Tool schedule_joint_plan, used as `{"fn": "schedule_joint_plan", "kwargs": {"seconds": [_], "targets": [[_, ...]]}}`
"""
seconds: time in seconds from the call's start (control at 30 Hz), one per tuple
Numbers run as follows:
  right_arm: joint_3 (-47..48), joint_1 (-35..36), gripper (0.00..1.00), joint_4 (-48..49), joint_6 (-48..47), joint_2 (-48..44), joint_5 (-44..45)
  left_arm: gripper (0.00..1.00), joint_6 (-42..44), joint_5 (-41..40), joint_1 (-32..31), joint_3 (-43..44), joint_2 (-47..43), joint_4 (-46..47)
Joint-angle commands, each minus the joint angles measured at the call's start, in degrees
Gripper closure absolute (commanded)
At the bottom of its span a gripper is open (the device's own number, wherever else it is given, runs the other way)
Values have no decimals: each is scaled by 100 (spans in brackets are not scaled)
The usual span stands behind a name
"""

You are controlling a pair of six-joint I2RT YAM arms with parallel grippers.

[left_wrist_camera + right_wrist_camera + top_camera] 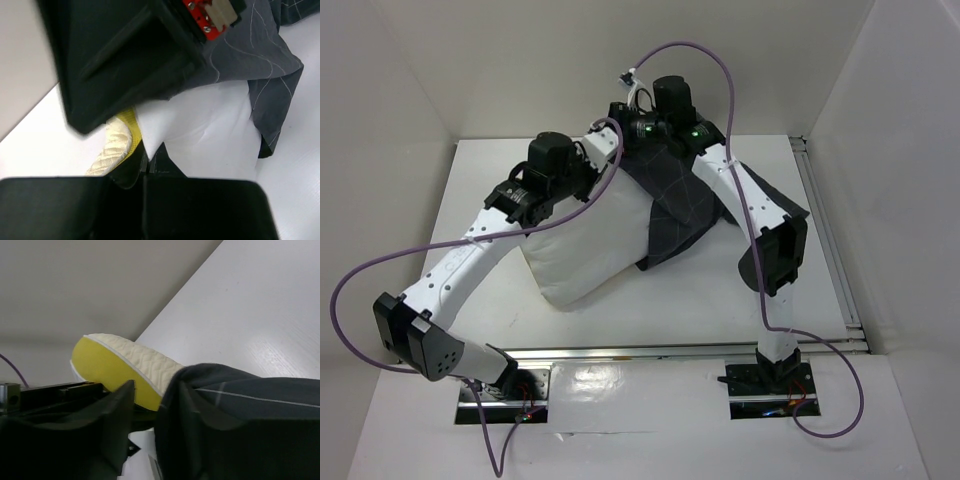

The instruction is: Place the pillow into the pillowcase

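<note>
The pillow's yellow-edged end lies bare beyond the pillowcase (pixel 677 205), so my left gripper should keep holding the pillow and move about 5 cm to the left and about 3 cm down first, then let go. If I opened now, the pinched point would drop short.
The white pillow (pixel 588 250) lies mid-table, and the dark grid-patterned pillowcase (pixel 677 205) is pulled over its far right part. My left gripper (pixel 145 162) is shut on a pinched point of the pillow's white fabric (pixel 210 130), beside the yellow band (pixel 128 124). My right gripper (pixel 150 402) stands open at the pillow's yellow-edged end (pixel 107 369), and the pillowcase (pixel 250 390) drapes over its right finger. Seen from above, the left gripper (pixel 608 143) and right gripper (pixel 638 126) meet at the pillow's far corner.
White walls enclose the table on the left, back and right. A metal rail (pixel 830 240) runs along the table's right edge. Purple cables (pixel 380 262) loop over the left side and above the wrists. The right gripper's black body (pixel 125 60) fills the top of the left wrist view.
</note>
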Motion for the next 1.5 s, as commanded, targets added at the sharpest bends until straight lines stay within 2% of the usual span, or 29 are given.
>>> {"fn": "schedule_joint_plan", "kwargs": {"seconds": [0.0, 0.07, 0.13, 0.3, 0.47, 0.5, 0.53, 0.6, 0.67, 0.77, 0.83, 0.9, 0.93, 1.0, 1.1, 1.27, 1.37, 1.4, 1.47], "targets": [[151, -61, 46, 183, 41, -29, -214, 100, -209, 108, -67, -19, -325, 1258], [81, -211, 29, 112, -12, -186, -20, 100, -209, 54, -67, -186, -377, 1258], [28, -509, 24, 41, -214, -266, 252, 100, -209, -7, -67, -370, -440, 1258], [-25, -1185, 23, -178, -697, -565, 727, 100, -332, -165, 283, -626, -492, 1197], [-384, -1398, 23, -302, -1268, -907, 938, 100, -587, -507, 855, -558, 94, 1145], [-455, -1450, 23, -354, -1469, -960, 939, 92, -639, -578, 1056, -461, 262, 1083], [-516, -1451, 23, -354, -1576, -1048, 939, 60, -692, -631, 1154, -364, 438, 1022], [-684, -1451, 23, -529, -1865, -1127, 869, 30, -781, -781, 1460, 127, 1026, 619], [-788, -1398, 23, -723, -2112, -1197, 868, 13, -912, -580, 1681, 741, 1378, 171], [-1226, -1345, 24, -1039, -2560, -1391, 868, 1, -965, 60, 2024, 1113, 1564, -428], [-1596, -1345, 24, -1040, -2919, -1679, 981, 1, -554, 518, 2025, 1114, 1303, -734], [-2218, -1345, 24, -953, -3096, -1917, 1062, 1, -229, 1131, 1964, 756, 977, -858], [-2414, -1345, 24, -952, -3228, -2023, 1140, 1, 243, 1301, 1876, 684, 836, -1060], [-3009, -1284, 24, -671, -3483, -2357, 1360, 1, 815, 1634, 1499, 386, 441, -1736], [-3538, -1284, 24, -539, -3712, -2639, 1518, 1, 1170, 1698, 875, -280, -155, -2387], [-3910, -1284, 24, -346, -3827, -2824, 1607, 1, 1267, 987, -161, -1556, -1054, -2346], [-3962, -1284, 24, -346, -3827, -2824, 1607, 1, 1118, 539, -243, -2242, -1300, -2126], [-3962, -1284, 24, -346, -3827, -2824, 1607, 1, 1118, 233, -243, -2705, -1370, -1995], [-4024, -1284, 24, -346, -3827, -2824, 1607, 1, 1257, -137, -295, -3260, -1790, -1374]]}}
